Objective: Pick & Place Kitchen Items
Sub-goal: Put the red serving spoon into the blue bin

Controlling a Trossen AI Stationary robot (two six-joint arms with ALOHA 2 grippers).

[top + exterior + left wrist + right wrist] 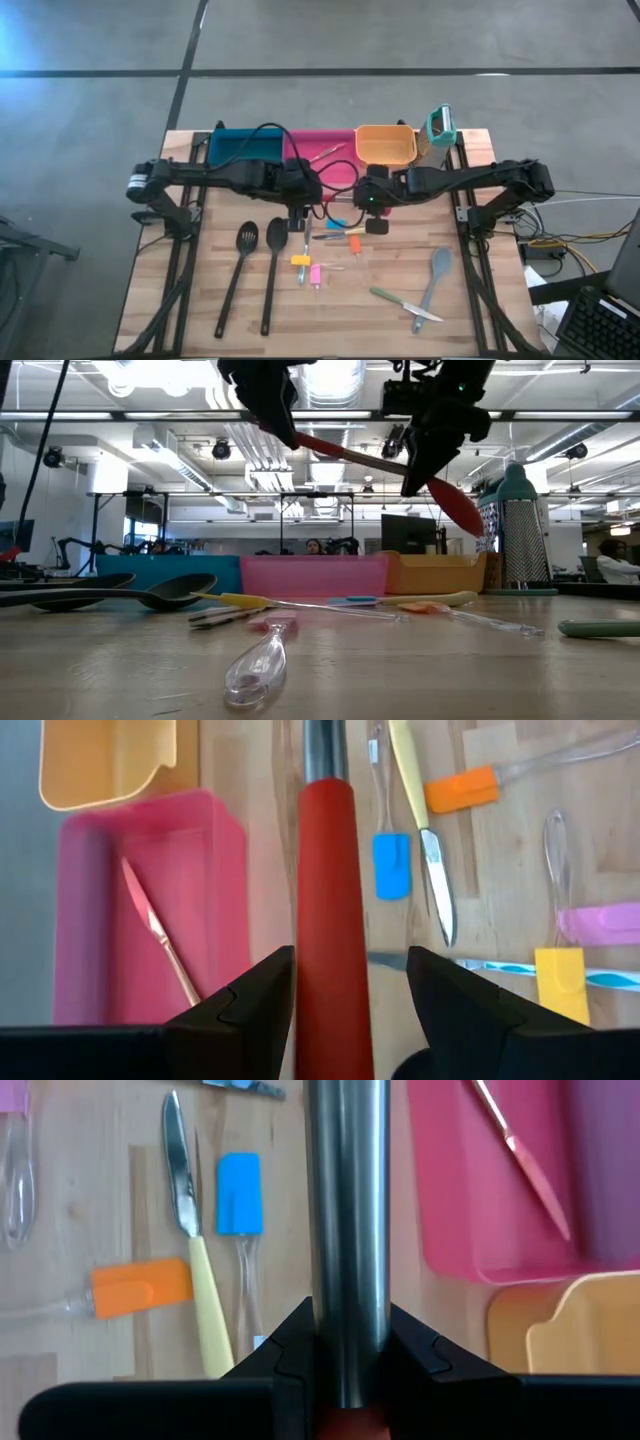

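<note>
My left gripper grabs the spoon by its red grip [330, 920] next, to take it over while it is held by its metal shaft [325, 748].
A spoon with a red grip [330, 920], a metal shaft [350, 1210] and a red head [460, 505] hangs high over the table's middle between my two grippers. My right gripper [350, 1355] is shut on the shaft. My left gripper [345, 995] is open, with its fingers on either side of the red grip. In the low view the left gripper [265, 400] is at the grip end and the right gripper [428, 450] is near the head. Other utensils lie flat on the table below. My right gripper pinches the spoon's metal shaft [350, 1295] between its two fingers, just short of the red head. The fingers point down and lie across the shaft. The spoon is lifted clear and tilted, its head [455, 500] lower, toward the table's right. My left gripper has a gap between one finger [450, 995] and the red grip. Whether the other finger touches, I cannot tell.
Two long black spoons [258, 262] lie at the left, and small yellow [301, 262], pink [316, 273], orange [353, 243] and blue [391, 865] utensils lie under the grippers. A green-handled knife [395, 298] and a grey spoon [438, 268] lie at the right. Teal [240, 145], pink [300, 150] and orange [385, 143] bins and a grater [440, 125] stand along the far edge.
</note>
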